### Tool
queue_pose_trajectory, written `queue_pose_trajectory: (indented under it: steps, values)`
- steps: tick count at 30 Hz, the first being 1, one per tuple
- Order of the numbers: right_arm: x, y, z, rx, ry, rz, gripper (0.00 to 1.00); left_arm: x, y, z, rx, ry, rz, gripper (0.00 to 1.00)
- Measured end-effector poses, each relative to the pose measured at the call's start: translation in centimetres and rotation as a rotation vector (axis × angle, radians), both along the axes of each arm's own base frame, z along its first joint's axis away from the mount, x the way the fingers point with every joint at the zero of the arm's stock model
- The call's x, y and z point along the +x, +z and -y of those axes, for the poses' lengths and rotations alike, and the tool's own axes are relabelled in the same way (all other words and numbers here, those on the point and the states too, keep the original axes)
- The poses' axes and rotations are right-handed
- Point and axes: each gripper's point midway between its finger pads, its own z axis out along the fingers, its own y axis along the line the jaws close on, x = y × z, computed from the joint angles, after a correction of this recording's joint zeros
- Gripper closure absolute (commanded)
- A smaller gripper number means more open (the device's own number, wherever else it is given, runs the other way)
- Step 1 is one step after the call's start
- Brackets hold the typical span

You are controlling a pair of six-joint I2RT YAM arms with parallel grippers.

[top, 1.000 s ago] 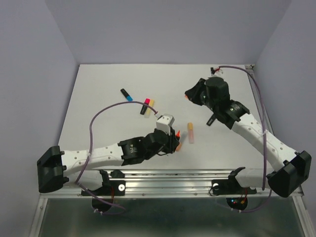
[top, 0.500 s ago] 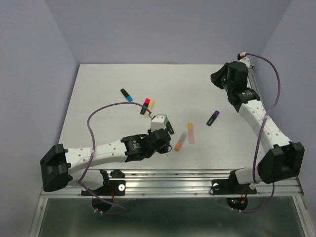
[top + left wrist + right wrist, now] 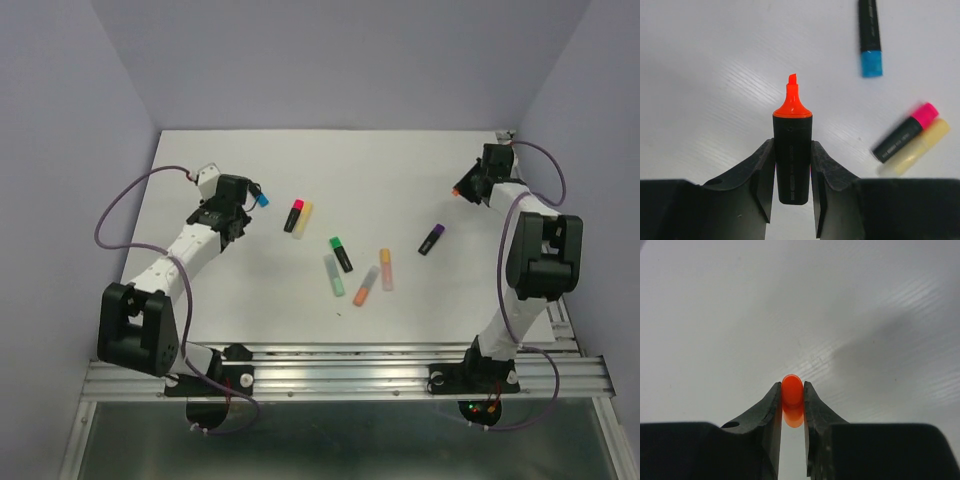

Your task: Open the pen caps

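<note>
The black pen body [image 3: 792, 165] hangs well above the table and would fall if I opened now, so I should first move my left gripper about 10 cm down and about 10 cm to the left, then let go of the pen body.
My left gripper [image 3: 792, 150] is shut on a black pen body [image 3: 792, 165] whose bare orange tip [image 3: 792, 97] points away from me; in the top view it [image 3: 238, 205] is at the far left of the table. My right gripper [image 3: 792, 390] is shut on an orange pen cap [image 3: 792, 395], seen in the top view [image 3: 456, 190] at the far right. Capped pens lie on the table: blue cap [image 3: 262, 199] [image 3: 871, 64], pink cap [image 3: 298, 205] [image 3: 925, 114], green cap [image 3: 335, 241], purple cap [image 3: 437, 232].
A pale yellow pen [image 3: 305, 215] lies against the pink-capped one. A mint pen [image 3: 334, 275] and two orange pastel pens [image 3: 366, 286] [image 3: 385, 268] lie in the middle. The table's right edge [image 3: 530, 200] and lavender walls are close to my right gripper.
Both arms have swung apart: the left from the near middle to the far left with the pen body, the right to the far right edge with the orange cap. The green-capped and mint pens are uncovered.
</note>
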Motion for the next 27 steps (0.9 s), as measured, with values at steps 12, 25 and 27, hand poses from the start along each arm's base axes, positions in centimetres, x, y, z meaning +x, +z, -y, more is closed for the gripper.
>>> queue_pose_trajectory:
  steps: [12,25,27]
  values:
    - [7.3,-3.2,2.7,0.0,0.002,-0.024,0.92,4.6,-6.5,-9.9,0.106,0.226,-0.256,1.0]
    - [6.5,-6.7,2.5,0.045,-0.063,-0.115,0.78,3.7,-9.9,-11.0,0.138,0.252,-0.397,0.85]
    - [6.4,-7.2,2.4,0.052,-0.069,-0.127,0.78,3.6,-10.0,-11.1,0.134,0.252,-0.398,0.79]
